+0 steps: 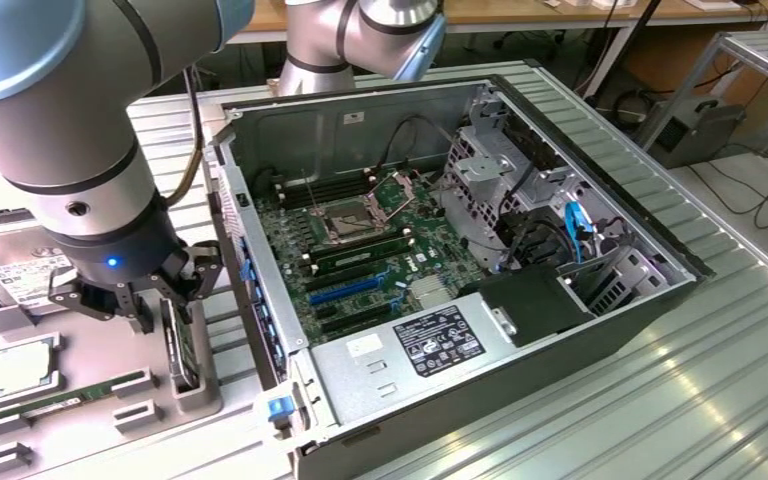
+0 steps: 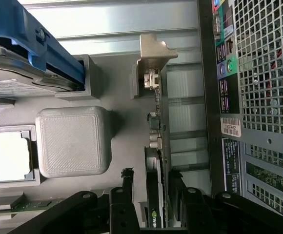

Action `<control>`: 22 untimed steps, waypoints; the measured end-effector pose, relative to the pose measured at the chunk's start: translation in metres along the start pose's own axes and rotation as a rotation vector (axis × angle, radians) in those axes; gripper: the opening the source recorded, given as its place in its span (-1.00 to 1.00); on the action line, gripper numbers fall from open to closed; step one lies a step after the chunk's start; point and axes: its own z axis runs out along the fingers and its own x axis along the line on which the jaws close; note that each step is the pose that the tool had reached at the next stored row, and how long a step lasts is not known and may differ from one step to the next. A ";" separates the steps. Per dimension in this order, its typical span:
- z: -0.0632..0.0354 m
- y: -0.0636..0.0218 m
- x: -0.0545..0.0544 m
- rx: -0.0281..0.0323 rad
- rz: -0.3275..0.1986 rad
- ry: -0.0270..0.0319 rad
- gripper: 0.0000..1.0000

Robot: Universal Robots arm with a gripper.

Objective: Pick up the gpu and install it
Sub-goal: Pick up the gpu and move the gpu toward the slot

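Observation:
The gripper grabs the GPU by its shrouded body marked nvidia [image 1: 184,350] next, to install it in the open computer case.
The gpu [image 1: 180,350] stands on edge in a grey holder on the fixture tray [image 1: 91,360], at the exterior view's left, beside the open computer case [image 1: 518,330]. In the wrist view the gpu [image 2: 156,151] is seen edge-on, with its silver bracket [image 2: 153,53] at the far end. My gripper [image 1: 171,305] hangs right over the card. Its black fingers [image 2: 128,179] straddle the card's near end, one on each side. The gripper [image 2: 150,176] is open, with a gap between one finger and the board.
The case lies on its side, showing the motherboard [image 1: 357,250] and blue expansion slots [image 1: 344,290]. On the tray lie a hard drive [image 1: 11,270] in a blue carrier [image 2: 29,48], a processor [image 1: 17,365], a memory stick [image 1: 37,408] and a grey block [image 2: 73,141]. The case's rear panel [image 2: 258,97] is close beside the card.

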 end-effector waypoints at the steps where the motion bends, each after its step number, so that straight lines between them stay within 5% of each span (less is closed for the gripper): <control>1: 0.0004 0.0001 0.000 0.0001 0.000 0.0000 -0.16; 9: 0.0012 0.0002 -0.001 0.0000 0.000 -0.0001 -0.18; 12: 0.0011 0.0002 -0.001 0.0000 0.000 0.0000 -0.45; 22: 0.0012 0.0003 -0.002 -0.0018 -0.034 0.0009 -0.47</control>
